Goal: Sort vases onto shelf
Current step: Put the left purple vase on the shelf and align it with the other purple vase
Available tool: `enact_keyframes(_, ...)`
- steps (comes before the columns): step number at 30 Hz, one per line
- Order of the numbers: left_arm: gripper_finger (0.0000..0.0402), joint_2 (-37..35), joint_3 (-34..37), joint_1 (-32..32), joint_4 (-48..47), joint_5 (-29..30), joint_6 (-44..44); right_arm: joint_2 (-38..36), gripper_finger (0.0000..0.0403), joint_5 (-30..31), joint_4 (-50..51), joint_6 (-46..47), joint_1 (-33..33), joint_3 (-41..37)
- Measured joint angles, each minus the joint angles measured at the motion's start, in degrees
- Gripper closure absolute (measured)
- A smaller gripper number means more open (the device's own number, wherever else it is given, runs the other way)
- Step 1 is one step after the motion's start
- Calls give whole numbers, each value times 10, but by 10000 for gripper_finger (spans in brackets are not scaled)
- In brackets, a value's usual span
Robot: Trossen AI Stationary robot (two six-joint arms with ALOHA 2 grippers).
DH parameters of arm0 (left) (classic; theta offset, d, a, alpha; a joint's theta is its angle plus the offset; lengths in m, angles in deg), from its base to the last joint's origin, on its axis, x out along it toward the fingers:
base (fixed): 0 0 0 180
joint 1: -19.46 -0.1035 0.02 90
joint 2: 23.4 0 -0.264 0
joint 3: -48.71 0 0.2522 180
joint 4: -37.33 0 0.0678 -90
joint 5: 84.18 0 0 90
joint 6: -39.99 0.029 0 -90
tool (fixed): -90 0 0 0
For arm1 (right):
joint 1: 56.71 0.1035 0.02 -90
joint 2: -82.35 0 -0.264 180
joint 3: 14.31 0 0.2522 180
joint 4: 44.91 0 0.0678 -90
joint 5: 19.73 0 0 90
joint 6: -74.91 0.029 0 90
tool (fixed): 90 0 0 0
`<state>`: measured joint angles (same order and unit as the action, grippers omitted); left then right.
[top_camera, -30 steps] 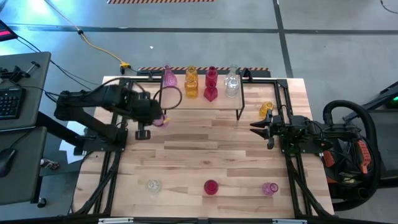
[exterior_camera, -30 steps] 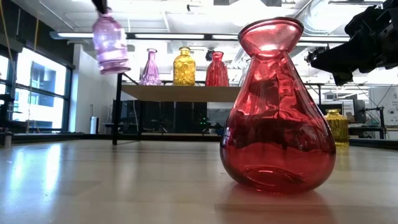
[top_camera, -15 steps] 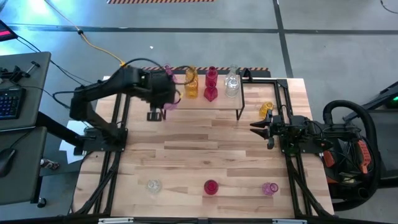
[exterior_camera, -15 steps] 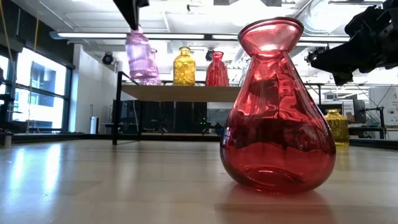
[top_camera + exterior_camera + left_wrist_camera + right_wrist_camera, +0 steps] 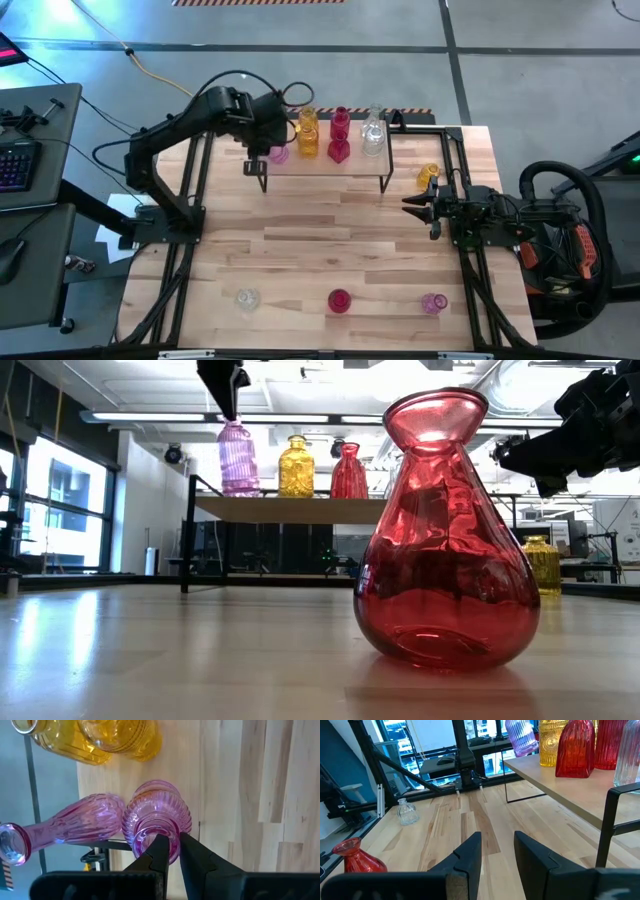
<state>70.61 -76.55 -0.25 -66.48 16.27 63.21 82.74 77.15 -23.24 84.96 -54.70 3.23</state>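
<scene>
My left gripper needs to bring the ribbed vase about 3 cm toward the shelf's rear edge and about 1 cm lower before it lets go, because the pink ribbed vase's base (image 5: 158, 786) is still hanging above the shelf top (image 5: 181, 770).
My left gripper (image 5: 272, 140) (image 5: 232, 417) is shut on a pink ribbed vase (image 5: 238, 458) (image 5: 159, 810) over the left end of the shelf (image 5: 320, 162) (image 5: 300, 508). Whether its base touches the shelf top, I cannot tell. A slender pink vase (image 5: 65, 827) stands right beside it. Amber (image 5: 307, 135), red (image 5: 339, 136) and clear (image 5: 373, 134) vases stand on the shelf top on their bases. My right gripper (image 5: 408, 205) (image 5: 497, 851) hangs open above the table's right side, next to an amber vase (image 5: 428, 177) standing on the table. My left gripper pinches the pink ribbed vase by the rim of its mouth (image 5: 172, 845), with one finger (image 5: 157, 851) in the mouth and the other (image 5: 195, 860) outside. The fingers come from above, pointing down. The vase hangs tilted below them, its base toward the table's far edge.
Clear (image 5: 247, 298), red (image 5: 339, 300) and pink (image 5: 433, 302) vases stand in a row by the table's near edge; the red one (image 5: 445, 530) fills the low view. Bare wood lies between that row and the shelf. Black frame rails run along the table's sides.
My left gripper has carried the pink ribbed vase from above the table left of the shelf toward the far edge and right, over the shelf's left end. The vase was tilted on the way and still hangs a little tilted beside the slender pink vase.
</scene>
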Motion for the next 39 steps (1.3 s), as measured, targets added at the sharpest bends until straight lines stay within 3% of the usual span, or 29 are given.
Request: enact_keyframes(39, 378, 0, 20, -61, 1, -24, 35, 0, 304, 0, 0, 0, 0, 0)
